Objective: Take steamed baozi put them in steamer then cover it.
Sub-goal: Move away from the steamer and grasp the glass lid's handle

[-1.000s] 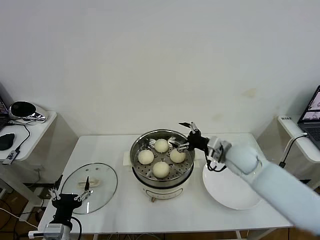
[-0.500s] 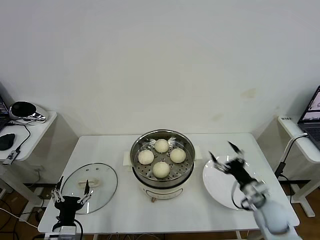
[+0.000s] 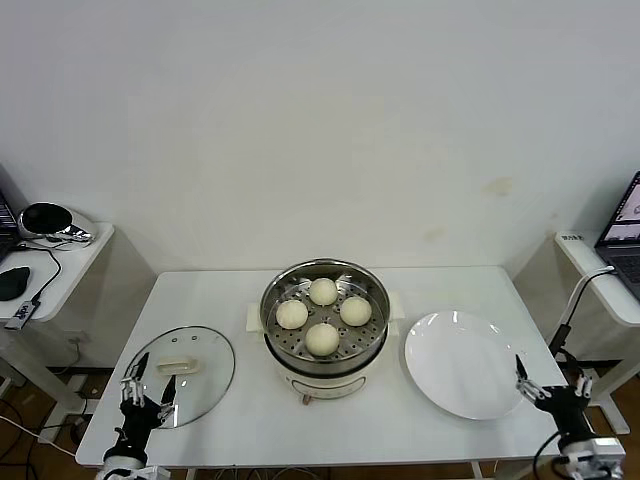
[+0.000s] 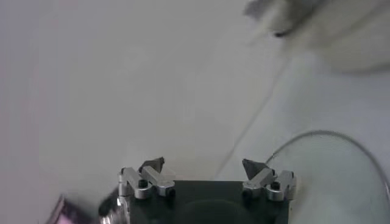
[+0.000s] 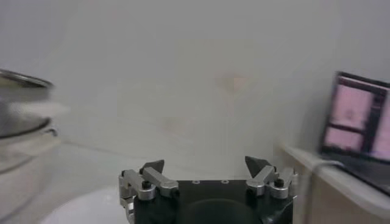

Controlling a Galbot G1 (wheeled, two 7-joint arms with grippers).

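Next, my left gripper grabs the glass cover by its cream handle (image 3: 175,366) to cover the baozi (image 3: 321,339) in the steamer.
The steamer (image 3: 372,343), a shiny steel pot on a white base, stands mid-table with several cream-white baozi (image 3: 321,339) on its perforated tray. The cover (image 3: 205,382), a clear glass lid with a cream handle (image 3: 175,366), lies flat on the table left of the steamer. My left gripper (image 3: 148,386) is open at the front left edge, just before the cover, holding nothing. My right gripper (image 3: 550,384) is open and empty at the front right corner. Both wrist views show wide, empty jaws: left gripper (image 4: 204,164), right gripper (image 5: 206,163). The steamer (image 5: 18,106) appears off to one side.
An empty white plate (image 3: 460,365) lies right of the steamer, between it and my right gripper. A side table with a black device (image 3: 45,220) stands at the far left. A laptop (image 3: 625,225) sits on a stand at the far right.
My right arm has pulled back from over the steamer, past the plate, to the table's front right corner. My left gripper has dropped slightly lower near the cover.
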